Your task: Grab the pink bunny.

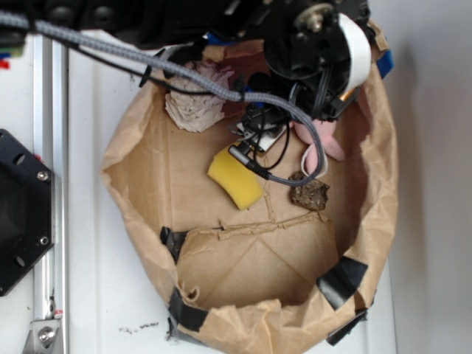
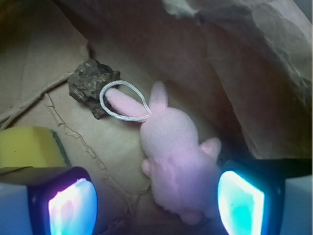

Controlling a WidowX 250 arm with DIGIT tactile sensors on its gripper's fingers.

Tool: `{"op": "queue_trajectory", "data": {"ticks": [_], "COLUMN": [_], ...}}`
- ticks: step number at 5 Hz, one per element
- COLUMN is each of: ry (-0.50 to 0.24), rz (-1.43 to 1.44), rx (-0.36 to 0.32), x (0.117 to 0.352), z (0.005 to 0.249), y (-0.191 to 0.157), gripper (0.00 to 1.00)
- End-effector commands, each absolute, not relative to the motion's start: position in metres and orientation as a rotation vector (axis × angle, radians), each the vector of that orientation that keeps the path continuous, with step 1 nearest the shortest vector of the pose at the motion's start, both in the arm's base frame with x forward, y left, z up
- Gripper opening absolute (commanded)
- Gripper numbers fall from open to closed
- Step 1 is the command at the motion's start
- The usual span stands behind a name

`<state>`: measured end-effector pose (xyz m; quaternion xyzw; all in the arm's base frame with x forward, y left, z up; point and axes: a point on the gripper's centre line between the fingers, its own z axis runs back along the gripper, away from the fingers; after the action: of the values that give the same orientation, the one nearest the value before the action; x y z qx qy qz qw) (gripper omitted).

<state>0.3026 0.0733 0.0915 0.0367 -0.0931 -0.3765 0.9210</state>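
Note:
My gripper should grab the pink bunny (image 2: 171,147) by its round head and leave its ears free.
The pink bunny (image 2: 171,147) lies on the brown paper floor of a bag, ears pointing up-left, its white loop tag (image 2: 122,100) around one ear. In the exterior view only part of it (image 1: 330,141) shows past the arm. My gripper (image 2: 156,200) is open, its jaws wide apart low over the bunny. The bunny's lower body sits between the pads, close to the right pad (image 2: 239,205) and well apart from the left pad (image 2: 72,208). In the exterior view the gripper is hidden under the arm's black wrist (image 1: 310,51).
A dark rough lump (image 2: 90,85) lies by the bunny's ear. A yellow sponge wedge (image 1: 234,178) is left of the gripper. An off-white paper wad (image 1: 195,103) sits at the back. The paper bag wall (image 1: 380,184) rises close on the right.

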Motion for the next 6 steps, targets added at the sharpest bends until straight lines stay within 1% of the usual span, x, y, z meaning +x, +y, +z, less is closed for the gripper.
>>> {"op": "queue_trajectory", "data": {"ticks": [1, 3, 4, 6], "ry": [-0.270, -0.221, -0.209, -0.215], "rz": [-0.769, -0.799, -0.798, -0.827], "rx": [0.157, 0.121, 0.109, 0.092], "x": [0.314, 0.320, 0.318, 0.315], "z": [0.105, 0.079, 0.072, 0.072], "y": [0.076, 0.071, 0.068, 0.057], "gripper": [1.00, 1.00, 1.00, 1.00]}}
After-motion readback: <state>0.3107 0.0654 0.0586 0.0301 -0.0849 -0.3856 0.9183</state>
